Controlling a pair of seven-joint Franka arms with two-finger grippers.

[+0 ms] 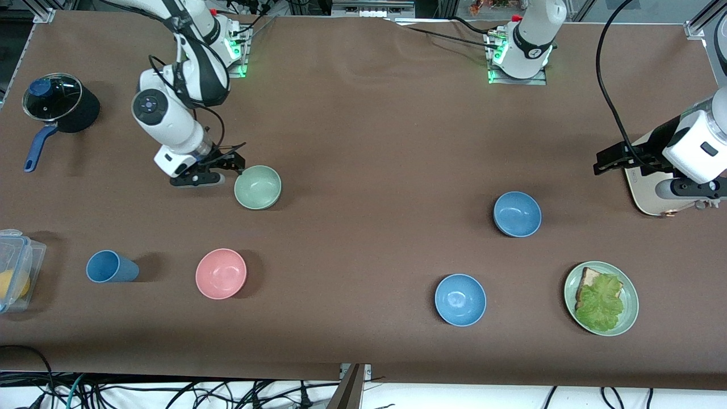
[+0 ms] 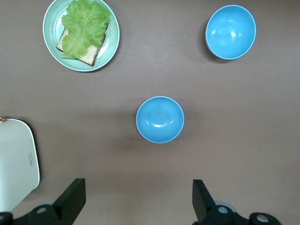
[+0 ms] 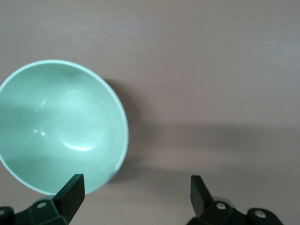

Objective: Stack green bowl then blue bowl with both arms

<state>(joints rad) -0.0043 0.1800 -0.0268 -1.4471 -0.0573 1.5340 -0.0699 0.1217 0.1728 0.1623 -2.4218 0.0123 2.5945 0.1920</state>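
I need to lower my right gripper about 4 cm before I close it on the green bowl. Its fingers are still too high above the green bowl's rim, so they would miss if I closed now.
The pale green bowl (image 1: 258,187) stands upright on the brown table toward the right arm's end. My right gripper (image 1: 218,170) is open and empty, still higher than the bowl's rim. In the right wrist view one fingertip (image 3: 71,188) lies over the rim of the green bowl (image 3: 61,126), and the gripper (image 3: 136,192) is mostly over bare table. The muted blue bowl (image 1: 517,213) stands toward the left arm's end and also shows in the left wrist view (image 2: 160,119). My left gripper (image 1: 603,162) is open and empty, up in the air by a white board (image 1: 644,190); its wrist view shows it (image 2: 138,194) over bare table.
A brighter sky-blue bowl (image 1: 460,299) and a green plate with bread and lettuce (image 1: 627,318) sit nearer the front camera. A pink bowl (image 1: 221,273), blue cup (image 1: 111,267), clear container (image 1: 17,267) and black lidded pot (image 1: 57,105) are toward the right arm's end.
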